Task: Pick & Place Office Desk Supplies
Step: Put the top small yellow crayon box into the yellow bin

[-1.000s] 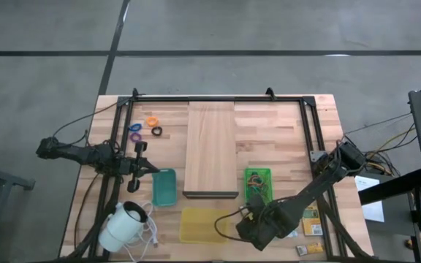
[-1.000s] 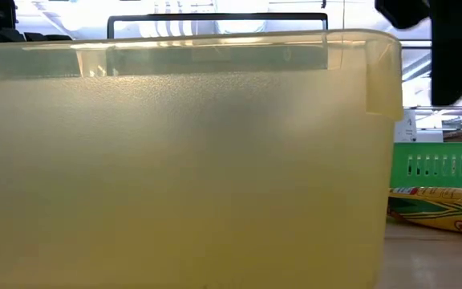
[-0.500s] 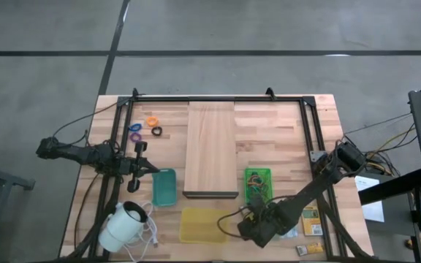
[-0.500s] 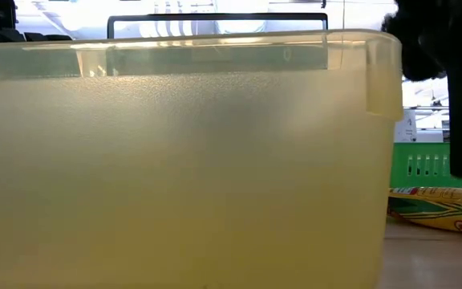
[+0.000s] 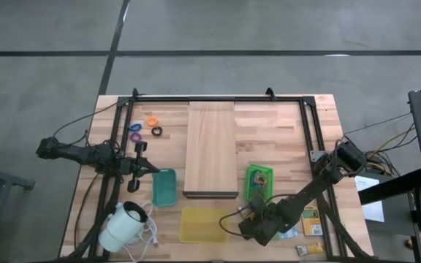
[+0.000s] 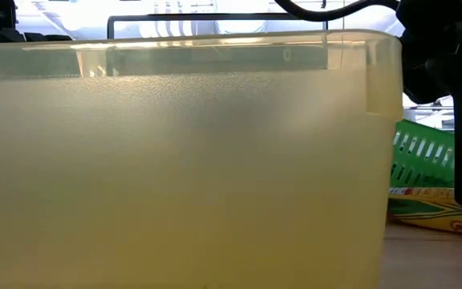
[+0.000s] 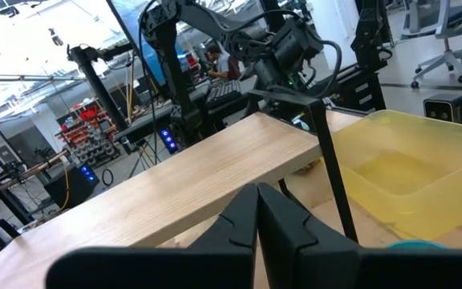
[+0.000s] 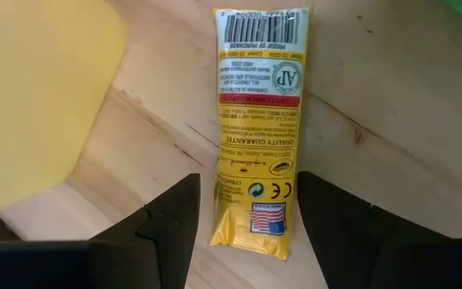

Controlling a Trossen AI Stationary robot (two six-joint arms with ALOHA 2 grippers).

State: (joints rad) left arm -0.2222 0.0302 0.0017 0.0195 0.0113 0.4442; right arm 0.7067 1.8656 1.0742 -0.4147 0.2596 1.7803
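The yellow packet's flag end (image 8: 255, 197) is beside my fingers, which are low over the wood, so my right gripper should close on the flag end.
A yellow packet (image 8: 259, 120) with a barcode lies flat on the wood, also seen in the low view (image 6: 431, 210). My right gripper (image 8: 249, 193) (image 5: 253, 219) points steeply down over the packet's near end, open, with one finger on each side and a gap to both. Behind it the green basket (image 5: 259, 181) (image 6: 423, 156) holds coloured wires and stands tilted. Orange (image 5: 151, 121), purple (image 5: 134, 128) and black (image 5: 156, 131) rings lie at the far left. My left gripper (image 5: 146, 166) (image 7: 257, 217) waits shut and level at the left. My right gripper's fingers (image 8: 175, 209) stand clear of the packet on both sides. The green basket's near rim (image 5: 257, 196) is close against the hand, and the arm hides that spot, so I cannot tell whether the hand touches it.
A yellow bin (image 5: 203, 224) (image 6: 183, 160) stands at the near edge, left of my right gripper. A teal basket (image 5: 164, 187), a long wooden board (image 5: 211, 150), a white corded device (image 5: 123, 226) and more packets (image 5: 312, 219) lie around. A black frame (image 5: 218, 98) borders the table.
My right gripper has come down onto the spot over the yellow packet, still open. The green basket has tipped up out of level and shifted a little toward the far edge.
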